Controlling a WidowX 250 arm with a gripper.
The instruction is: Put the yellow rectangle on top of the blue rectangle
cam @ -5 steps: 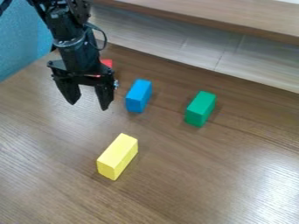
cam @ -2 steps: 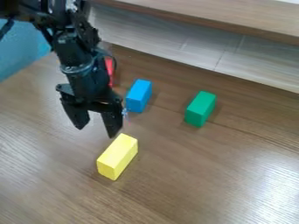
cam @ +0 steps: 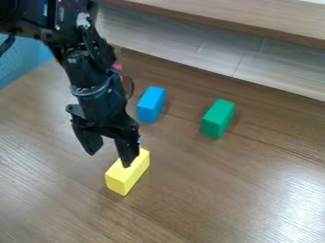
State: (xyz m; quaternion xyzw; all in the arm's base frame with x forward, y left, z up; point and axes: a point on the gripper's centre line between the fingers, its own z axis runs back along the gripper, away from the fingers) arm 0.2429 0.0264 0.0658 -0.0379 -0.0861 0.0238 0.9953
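Observation:
My gripper will grab the yellow rectangle [cam: 124,176] across its long sides next, to put it on top of the blue rectangle.
The black gripper [cam: 110,157] hangs left of centre, open, with nothing between its fingers. Its right finger overlaps the upper part of the yellow rectangle [cam: 124,176] in this view, and its left finger is up and to the left of the block. Whether the right finger touches the block, I cannot tell. Lying on the wooden table, the yellow block is partly hidden at its far end. Farther back, to the right of the gripper, the blue rectangle [cam: 150,103] rests on the table with its top bare.
A green block [cam: 217,118] sits on the table [cam: 254,166] to the right of the blue one. Part of a red block [cam: 118,67] shows behind the arm. A raised wooden ledge [cam: 234,23] runs along the back, and a blue surface stands at the upper left.
The arm has moved down the view and slightly right, from beside the blue block to the yellow one, its gripper staying open. The yellow, blue and green blocks have kept their places.

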